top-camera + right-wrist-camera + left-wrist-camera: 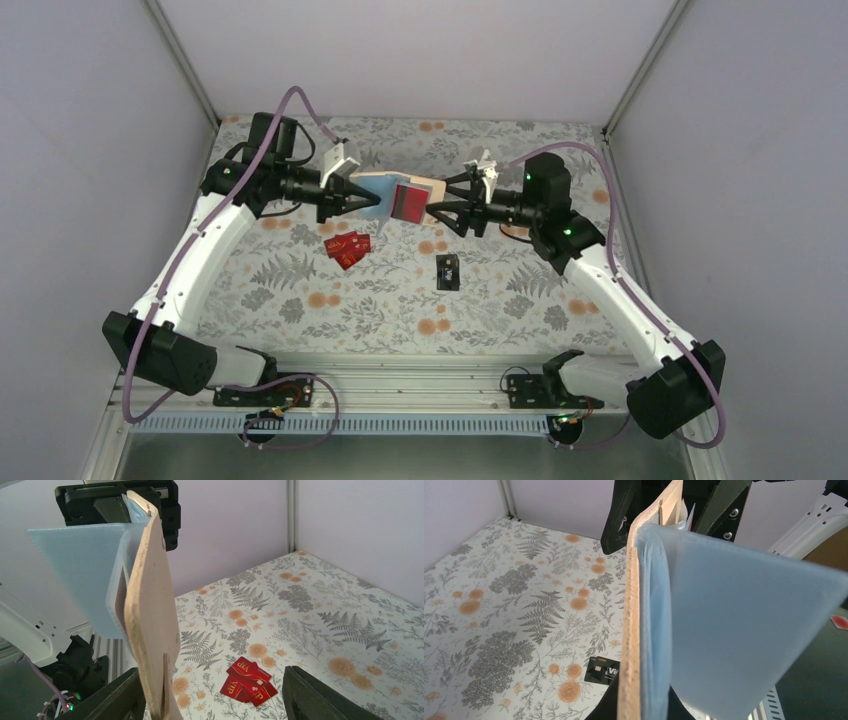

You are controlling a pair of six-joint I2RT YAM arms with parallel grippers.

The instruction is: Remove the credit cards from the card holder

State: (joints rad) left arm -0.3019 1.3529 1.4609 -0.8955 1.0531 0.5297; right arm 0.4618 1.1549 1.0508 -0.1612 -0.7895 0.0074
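I will next grab the card holder's tan edge [437, 200] [162, 693] with my right gripper, so panels stay free for my left gripper to take cards out.
My left gripper [358, 196] is shut on the card holder [385, 186] and keeps it in the air, opened out. The holder is tan outside [631, 605] [150, 620], with pale blue panels [744, 630]. One red credit card [408, 200] shows on its right panel. My right gripper [436, 212] is open at the holder's right end. In the right wrist view the tan edge hangs between the jaws, close to the left finger [115, 700]. Red credit cards [347, 248] [248, 685] lie overlapping on the table. A black credit card [448, 270] [602, 670] lies apart from them.
The floral table cloth [300, 300] covers the work area inside pale side walls [100, 150]. A metal rail [420, 375] with both arm bases runs along the near edge. Purple cables [300, 100] loop over each arm.
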